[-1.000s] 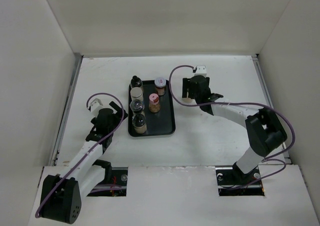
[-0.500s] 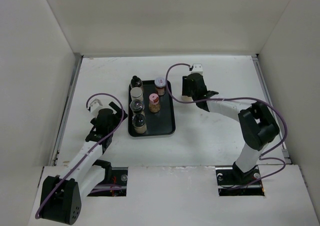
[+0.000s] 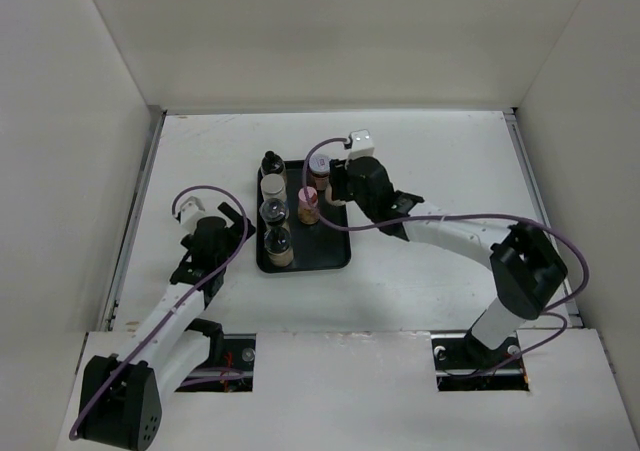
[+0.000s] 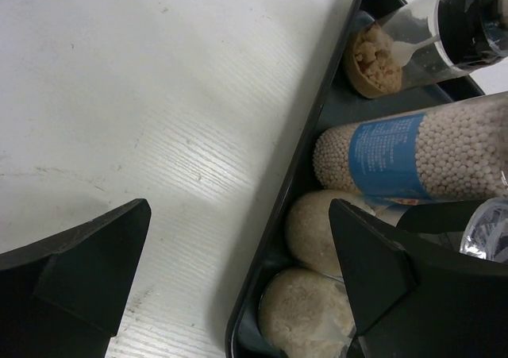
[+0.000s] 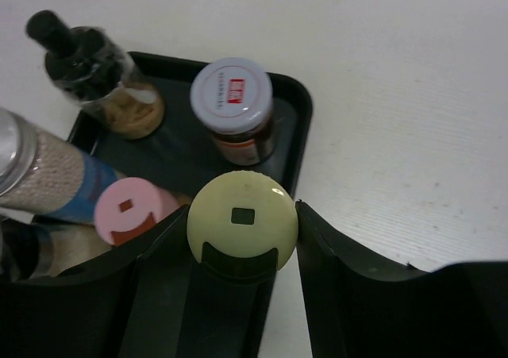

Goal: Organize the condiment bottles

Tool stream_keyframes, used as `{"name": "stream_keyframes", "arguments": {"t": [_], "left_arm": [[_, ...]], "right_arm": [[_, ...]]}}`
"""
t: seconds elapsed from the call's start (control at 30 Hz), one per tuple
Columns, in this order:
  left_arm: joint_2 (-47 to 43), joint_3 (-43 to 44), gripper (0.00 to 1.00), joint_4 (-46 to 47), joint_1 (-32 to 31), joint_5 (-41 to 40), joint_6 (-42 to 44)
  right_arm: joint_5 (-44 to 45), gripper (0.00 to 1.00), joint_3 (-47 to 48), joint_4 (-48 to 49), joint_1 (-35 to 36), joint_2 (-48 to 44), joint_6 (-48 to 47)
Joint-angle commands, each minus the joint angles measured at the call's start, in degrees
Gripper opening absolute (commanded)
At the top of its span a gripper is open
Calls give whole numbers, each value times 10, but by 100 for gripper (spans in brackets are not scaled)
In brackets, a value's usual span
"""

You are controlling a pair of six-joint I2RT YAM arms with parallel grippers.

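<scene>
The yellow-capped bottle [image 5: 243, 193] would drop short from above the tray's rim. My right gripper should first lower it about 6 cm and move it about 3 cm to the left, then let go of it on the free bottom of the tray beside the pink cap.
A black tray [image 3: 335, 246] holds several condiment bottles: a black-capped one [image 3: 270, 161], a beige-capped one [image 3: 273, 184], a pink-capped one [image 3: 308, 202] and a silver-lidded jar [image 3: 320, 165]. My right gripper [image 3: 341, 184] is over the tray's right edge. In the right wrist view it [image 5: 242, 215] is shut on a yellow-capped bottle [image 5: 243, 193], next to the pink cap [image 5: 131, 207] and below the silver-lidded jar [image 5: 232, 104]. My left gripper [image 3: 216, 233] is open and empty beside the tray's left rim [image 4: 295, 185]; the wrist view shows a blue-labelled bottle [image 4: 413, 148].
White walls enclose the table on the left, back and right. The bare white tabletop [image 3: 440, 161] lies to the right of the tray. The right arm's purple cable [image 3: 318, 151] loops above the tray's far end.
My right gripper has swung left from the bare table right of the tray to over the tray's right edge, carrying the yellow-capped bottle. The left arm has not moved.
</scene>
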Motion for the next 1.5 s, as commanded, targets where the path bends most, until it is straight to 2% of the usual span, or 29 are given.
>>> {"name": "stream_keyframes", "arguments": {"t": [0.0,0.23,0.43,0.5,0.7,0.73,0.93,1.17,1.3,1.47], "left_arm": [[-18,21,100,8,-4,-9,3],[-27,22,100,2,-4,-9,4],[-32,22,100,-2,-4,-9,4],[-33,22,100,-3,-4,-8,5],[-42,31,100,-18,-1,-9,3],[-45,36,100,-23,1,-9,4],[-48,75,100,-77,14,-5,9],[-52,114,100,-121,37,1,14],[-53,123,100,-122,59,13,17],[-57,134,100,-102,86,27,21]], "right_arm": [[-4,43,43,24,19,30,-6],[0,43,72,27,42,94,2],[17,49,74,29,45,119,6],[23,57,70,31,45,120,7],[26,98,43,38,47,73,16],[30,100,35,41,47,57,16],[71,100,-32,54,47,-51,19],[153,100,-174,113,17,-176,45],[161,100,-232,137,-17,-214,75],[171,100,-287,186,-25,-227,127]]}}
